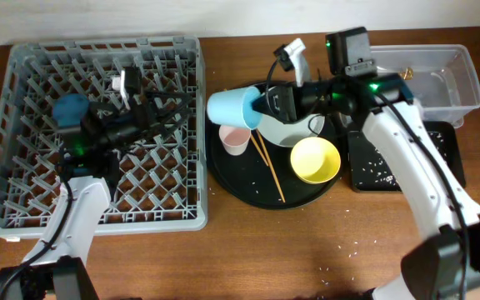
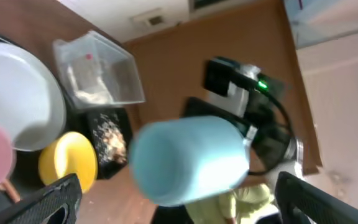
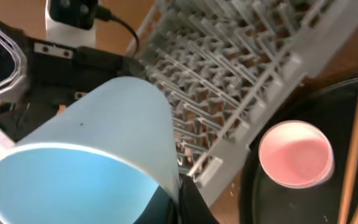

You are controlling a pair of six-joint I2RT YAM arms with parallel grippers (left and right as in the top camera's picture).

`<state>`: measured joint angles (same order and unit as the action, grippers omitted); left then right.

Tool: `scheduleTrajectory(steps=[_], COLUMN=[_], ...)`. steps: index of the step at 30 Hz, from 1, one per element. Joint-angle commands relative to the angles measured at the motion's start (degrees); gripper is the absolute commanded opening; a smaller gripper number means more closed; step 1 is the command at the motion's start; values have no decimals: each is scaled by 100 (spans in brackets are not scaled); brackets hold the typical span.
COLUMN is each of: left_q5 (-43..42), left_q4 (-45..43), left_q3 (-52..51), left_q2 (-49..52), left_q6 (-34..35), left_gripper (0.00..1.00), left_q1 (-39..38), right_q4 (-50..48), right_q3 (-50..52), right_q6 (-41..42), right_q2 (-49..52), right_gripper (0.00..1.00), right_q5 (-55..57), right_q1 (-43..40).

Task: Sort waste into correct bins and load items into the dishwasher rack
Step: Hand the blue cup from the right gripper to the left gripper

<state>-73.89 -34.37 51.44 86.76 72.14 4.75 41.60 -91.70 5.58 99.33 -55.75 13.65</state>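
Next, my left gripper grips the blue cup by its closed base end point(image 1: 217, 108), opposite the cup's pinched rim, to load it opening-first into the rack point(image 1: 23, 167).
My right gripper point(image 1: 265, 103) is shut on the rim of the blue cup point(image 1: 233, 107). It holds the cup on its side above the left part of the round black tray, its base near the dishwasher rack point(image 1: 23, 167). The right wrist view shows a finger point(image 3: 188, 205) pinching the cup wall point(image 3: 98, 155). My left gripper point(image 1: 177, 107) is open and empty over the rack's right part, facing the blue cup point(image 2: 188, 158), its fingers point(image 2: 179, 211) short of it. The pink cup point(image 1: 235, 140), plate point(image 1: 294, 132), yellow bowl point(image 1: 315, 160) and chopsticks point(image 1: 267, 167) lie on the round tray.
The clear tub point(image 1: 440, 79) with pale waste stands at the far right. The shallow black tray point(image 1: 402, 154) with crumbs lies in front of it. The round black tray point(image 1: 248, 187) sits mid-table. A blue round part of my left arm shows over the rack. Crumbs dot the table's front.
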Motion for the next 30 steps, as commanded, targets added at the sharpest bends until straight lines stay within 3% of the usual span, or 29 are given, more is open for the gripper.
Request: scheduleTrajectory(steps=[1, 7, 23, 30], left_q5=[-468, -435, -369, -372], left_q4=[-260, -225, -227, -227], left_q3=[74, 72, 74, 72], left_q2=[-20, -20, -20, -20], left_q6=[903, 881, 883, 883], left_gripper=[99, 99, 99, 70], left_q1=[26, -219, -280, -280], right_q4=[-461, -1392, -1644, -1773], right_q3=[-11, -9, -9, -9], right_q6=[-4, 463, 542, 553], right_q2=[240, 289, 763, 962], right_gripper=[4, 4, 4, 4], right_q5=[-1060, -1165, -1154, -1130], right_q1=[39, 269, 955, 962])
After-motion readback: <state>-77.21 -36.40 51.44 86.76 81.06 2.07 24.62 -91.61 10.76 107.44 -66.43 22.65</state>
